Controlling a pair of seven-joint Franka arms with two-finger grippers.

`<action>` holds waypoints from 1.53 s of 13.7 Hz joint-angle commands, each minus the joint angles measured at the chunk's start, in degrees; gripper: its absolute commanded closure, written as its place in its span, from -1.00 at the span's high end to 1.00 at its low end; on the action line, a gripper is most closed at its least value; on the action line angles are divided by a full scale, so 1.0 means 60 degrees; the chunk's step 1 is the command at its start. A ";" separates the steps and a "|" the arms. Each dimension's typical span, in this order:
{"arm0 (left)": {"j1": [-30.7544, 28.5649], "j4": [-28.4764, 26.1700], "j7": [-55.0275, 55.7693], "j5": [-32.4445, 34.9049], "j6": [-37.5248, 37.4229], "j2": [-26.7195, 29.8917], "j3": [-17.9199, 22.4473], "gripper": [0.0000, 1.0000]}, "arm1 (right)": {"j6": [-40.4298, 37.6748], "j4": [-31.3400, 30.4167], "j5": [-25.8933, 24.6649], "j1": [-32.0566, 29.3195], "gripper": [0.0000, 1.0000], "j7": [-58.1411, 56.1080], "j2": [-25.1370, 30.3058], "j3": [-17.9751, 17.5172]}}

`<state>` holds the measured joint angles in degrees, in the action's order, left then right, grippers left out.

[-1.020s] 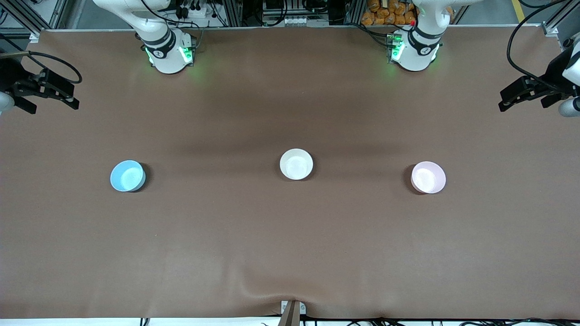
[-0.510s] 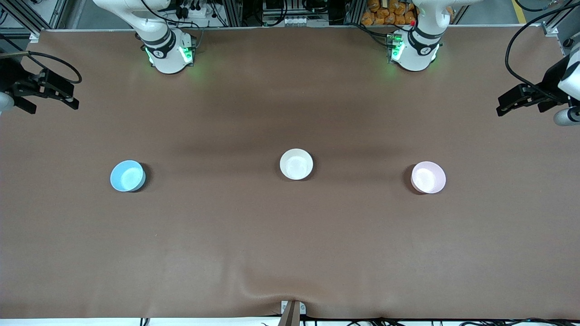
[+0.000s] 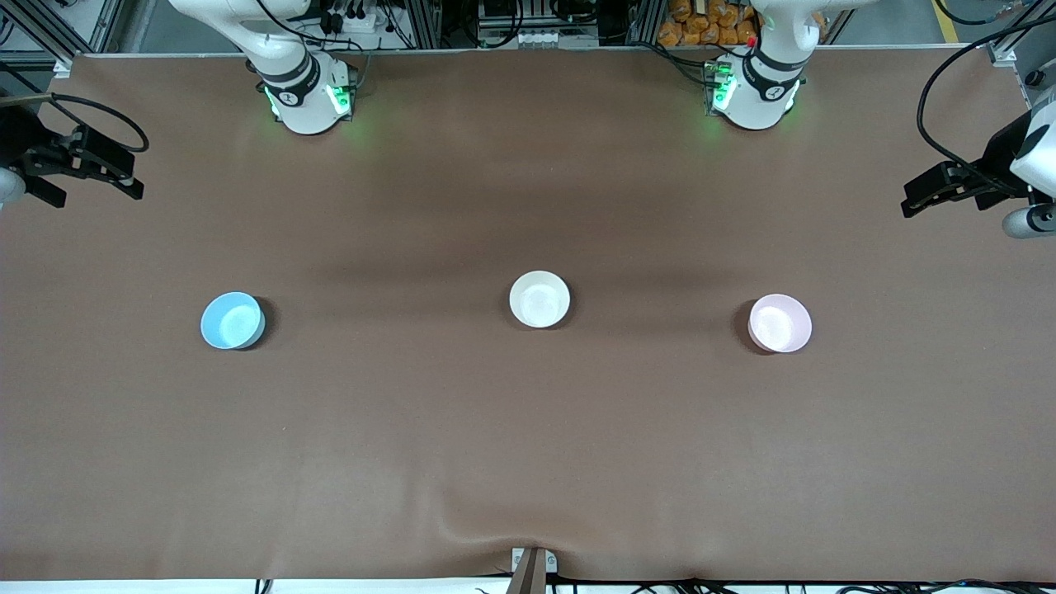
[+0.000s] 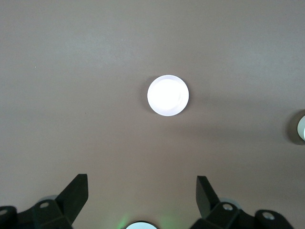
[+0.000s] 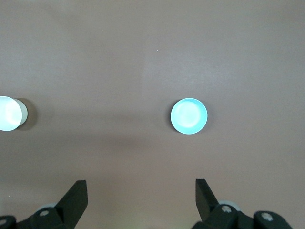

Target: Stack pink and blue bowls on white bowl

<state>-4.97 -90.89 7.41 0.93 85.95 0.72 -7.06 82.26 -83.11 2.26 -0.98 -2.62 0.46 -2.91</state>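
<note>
Next, my left gripper grabs the pink bowl's rim [image 3: 781,296] to stack the pink bowl on the white bowl [image 3: 539,299].
Three bowls stand in a row across the brown table. The white bowl [image 3: 539,299] is in the middle. The blue bowl [image 3: 233,321] is toward the right arm's end. The pink bowl [image 3: 780,323] is toward the left arm's end. My left gripper [image 3: 907,205] hangs high over its end of the table, open and empty; its wrist view [image 4: 142,188] shows the pink bowl [image 4: 167,95] and the white bowl's edge [image 4: 301,128]. My right gripper [image 3: 132,186] is open and empty over its own end; its wrist view [image 5: 141,188] shows the blue bowl [image 5: 189,116] and the white bowl [image 5: 9,113].
The brown mat [image 3: 528,429] covers the whole table. The right arm's base [image 3: 309,95] and the left arm's base [image 3: 755,91] stand along the edge farthest from the front camera. A small metal bracket [image 3: 529,565] sits at the nearest edge.
My left gripper has shifted a little over its end of the table. The right arm and the three bowls have not moved.
</note>
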 commanded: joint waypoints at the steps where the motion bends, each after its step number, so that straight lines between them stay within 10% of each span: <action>1: -0.0080 -0.0217 -0.0078 0.0035 0.0176 0.0159 -0.0083 1.00 | -0.0102 0.0140 0.0122 -0.0012 1.00 0.0128 -0.0047 0.0031; 11: -0.0941 -0.5707 -0.0092 0.0020 0.7185 0.0059 -0.0068 1.00 | -0.0102 0.0126 0.0122 -0.0027 1.00 0.0143 -0.0047 0.0031; 19: -0.1003 -0.6180 -0.0927 0.0035 1.0134 -0.2592 -0.0097 1.00 | -0.0116 0.0126 0.0122 -0.0027 1.00 0.0143 -0.0047 0.0031; 21: -0.0944 -0.6165 -0.0927 0.0050 1.0736 -0.3164 -0.0112 0.63 | -0.0102 0.0126 0.0122 -0.0027 1.00 0.0143 -0.0047 0.0031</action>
<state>-10.56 -128.21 2.63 0.93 146.99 -15.42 -7.33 82.21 -83.13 2.26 -0.99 -2.61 0.44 -2.75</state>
